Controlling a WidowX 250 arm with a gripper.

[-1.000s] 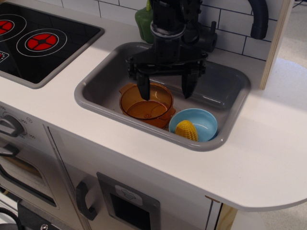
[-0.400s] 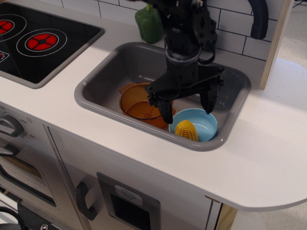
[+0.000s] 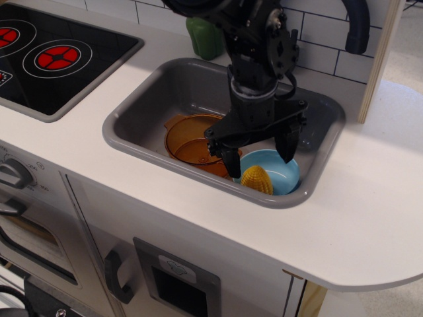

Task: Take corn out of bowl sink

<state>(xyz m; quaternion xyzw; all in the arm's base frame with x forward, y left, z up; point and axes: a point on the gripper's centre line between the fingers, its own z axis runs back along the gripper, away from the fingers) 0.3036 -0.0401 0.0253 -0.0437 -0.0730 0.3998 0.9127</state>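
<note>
I should next take hold of the corn's tapered end (image 3: 254, 172), so that I can take the corn out of the light blue bowl (image 3: 281, 173).
The yellow corn (image 3: 257, 179) lies in the light blue bowl (image 3: 281, 173), at the front right corner of the grey sink (image 3: 139, 109). My black gripper (image 3: 259, 154) is open and hangs just above the bowl. One fingertip is at the bowl's left rim next to the corn, the other over the bowl's far right side. The fingers do not touch the corn.
An amber see-through pot (image 3: 195, 142) stands in the sink just left of the bowl. A green toy pepper (image 3: 205, 36) stands behind the sink. The black stovetop (image 3: 59, 56) is at the left. A dark faucet (image 3: 357, 26) and a wooden post (image 3: 382, 56) are at the back right.
My gripper has moved from above the amber pot to the right and down, and now hangs over the blue bowl. It stays open. The corn and bowl have not moved.
</note>
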